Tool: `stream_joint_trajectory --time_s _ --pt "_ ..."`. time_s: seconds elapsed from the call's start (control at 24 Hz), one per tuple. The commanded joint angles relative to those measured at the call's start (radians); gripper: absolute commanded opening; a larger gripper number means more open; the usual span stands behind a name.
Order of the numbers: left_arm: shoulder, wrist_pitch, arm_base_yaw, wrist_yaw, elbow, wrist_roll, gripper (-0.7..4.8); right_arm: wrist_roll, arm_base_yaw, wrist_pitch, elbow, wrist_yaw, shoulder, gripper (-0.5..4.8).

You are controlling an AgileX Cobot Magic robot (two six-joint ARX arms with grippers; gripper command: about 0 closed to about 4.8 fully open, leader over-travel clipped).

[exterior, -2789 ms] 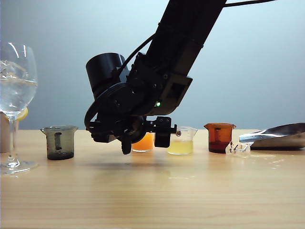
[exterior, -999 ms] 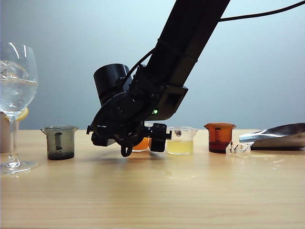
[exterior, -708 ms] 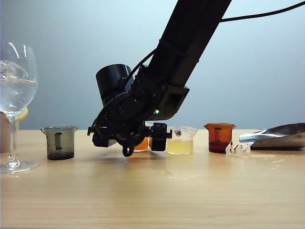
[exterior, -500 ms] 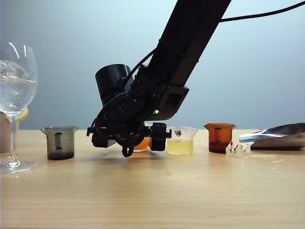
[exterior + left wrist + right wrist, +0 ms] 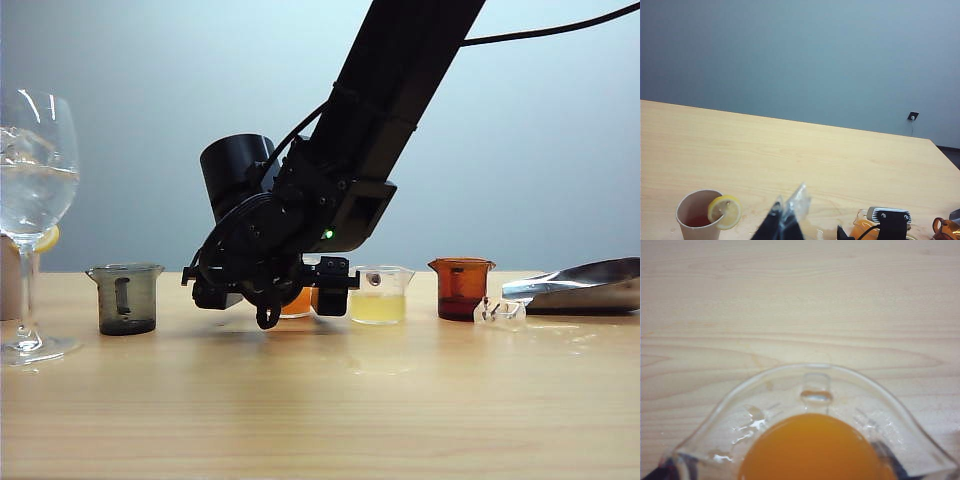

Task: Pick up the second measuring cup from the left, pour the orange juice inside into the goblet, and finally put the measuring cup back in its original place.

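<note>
My right gripper will next hold the measuring cup by its straighter sides below the cup's rim [image 5: 297, 303], because the rim flares out into a pour edge. Then it can pour.
The second measuring cup [image 5: 298, 302], small and clear, stands on the table with orange juice [image 5: 810, 450] in it. My right gripper [image 5: 272, 294] hangs low over the table, open, with one finger on each side of this cup. In the right wrist view the cup's flared rim [image 5: 815, 371] and pour lip fill the lower half, between the right gripper's [image 5: 805, 469] dark tips at the corners. The goblet [image 5: 30, 190] stands at the far left with clear liquid in it. My left gripper [image 5: 786, 212] is shut on nothing, above the table and away from the cups.
A smoky grey cup [image 5: 125, 298] stands left of the orange one, a pale yellow cup [image 5: 380, 296] right of it, then an amber cup [image 5: 460, 288]. A small clear piece [image 5: 498, 314] and a metal scoop [image 5: 580, 284] lie far right. A paper cup with lemon [image 5: 697, 220] stands behind the goblet.
Since the earliest frame my right gripper has sunk and shifted slightly left, down around the orange cup. Over the last second it has kept still. The cups have not moved.
</note>
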Motion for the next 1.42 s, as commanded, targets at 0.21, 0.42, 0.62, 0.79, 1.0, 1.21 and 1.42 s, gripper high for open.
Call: stream_joint_trajectory --time_s 0.21,0.42,0.62,0.79,1.0,1.21,1.42 --pt "0.000 0.013 0.000 0.003 0.006 0.001 -0.06 -0.002 0.000 0.008 0.003 -0.002 -0.001 3.96" --pt "0.000 0.013 0.000 0.003 0.006 0.001 -0.06 -0.002 0.000 0.006 0.003 -0.002 -0.001 3.68" --pt "0.000 0.013 0.000 0.003 0.006 0.001 -0.06 -0.002 -0.001 0.006 0.003 -0.001 -0.001 3.68" --pt "0.000 0.013 0.000 0.003 0.006 0.001 -0.06 -0.002 -0.007 0.006 0.003 -0.002 -0.001 3.68" --pt "0.000 0.013 0.000 0.003 0.006 0.001 -0.06 -0.002 -0.015 0.006 0.003 -0.003 -0.001 3.68" --pt "0.000 0.013 0.000 0.003 0.006 0.001 -0.06 -0.002 -0.018 0.007 0.003 -0.020 -0.001 3.68" --pt "0.000 0.013 0.000 0.003 0.006 0.001 -0.06 -0.002 -0.021 0.006 0.003 -0.037 -0.001 3.35"
